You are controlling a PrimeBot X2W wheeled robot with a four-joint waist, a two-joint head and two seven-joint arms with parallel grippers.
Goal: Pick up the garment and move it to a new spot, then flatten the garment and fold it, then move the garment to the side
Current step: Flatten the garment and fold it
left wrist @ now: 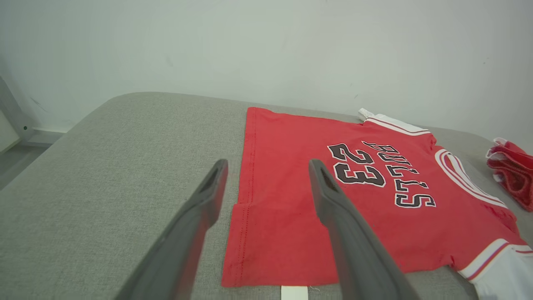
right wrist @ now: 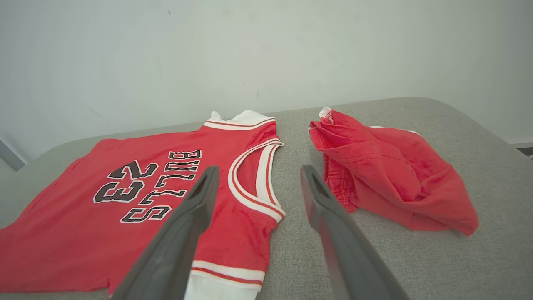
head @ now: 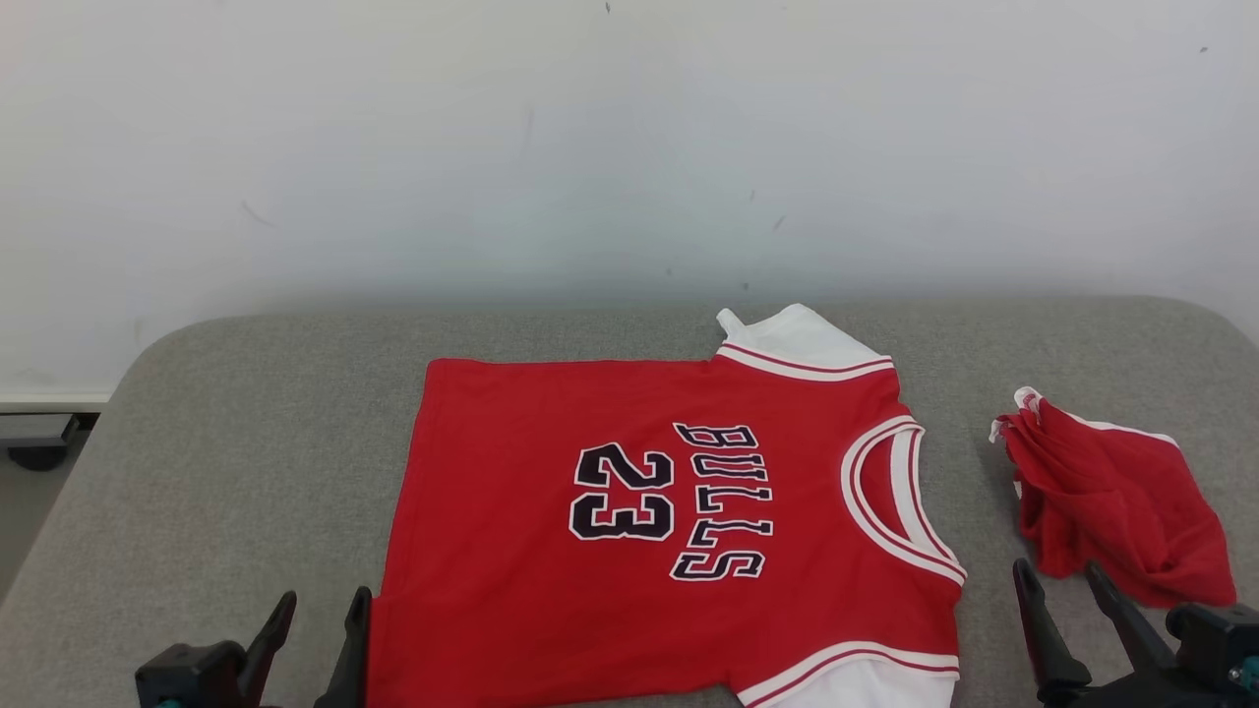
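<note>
I should next use my left gripper to grab the jersey by its hem corner [left wrist: 230, 279], where the edge of the cloth ends free.
The garment [head: 492, 580], a red jersey with white trim and "BULLS 23" in black, lies spread flat on the grey padded surface [head: 236, 442], its neck to the right. My left gripper [head: 325, 600] hovers open at its lower left hem, and the left wrist view has that gripper [left wrist: 268, 166] above the jersey's [left wrist: 283, 141] hem edge. My right gripper [head: 1055, 570] stands open between the jersey's collar and a crumpled red piece of clothing [head: 1111, 501]. From the right wrist, the gripper [right wrist: 259, 171] points between the jersey [right wrist: 83, 233] and the crumpled piece [right wrist: 387, 175]. Neither gripper holds anything.
A pale wall rises right behind the surface. Bare grey padding stretches left of the jersey [left wrist: 104, 175] and beyond it toward the wall. The surface's rounded left edge drops to the floor [head: 29, 492]. A small white tag [left wrist: 294, 292] sticks out under the jersey's near hem.
</note>
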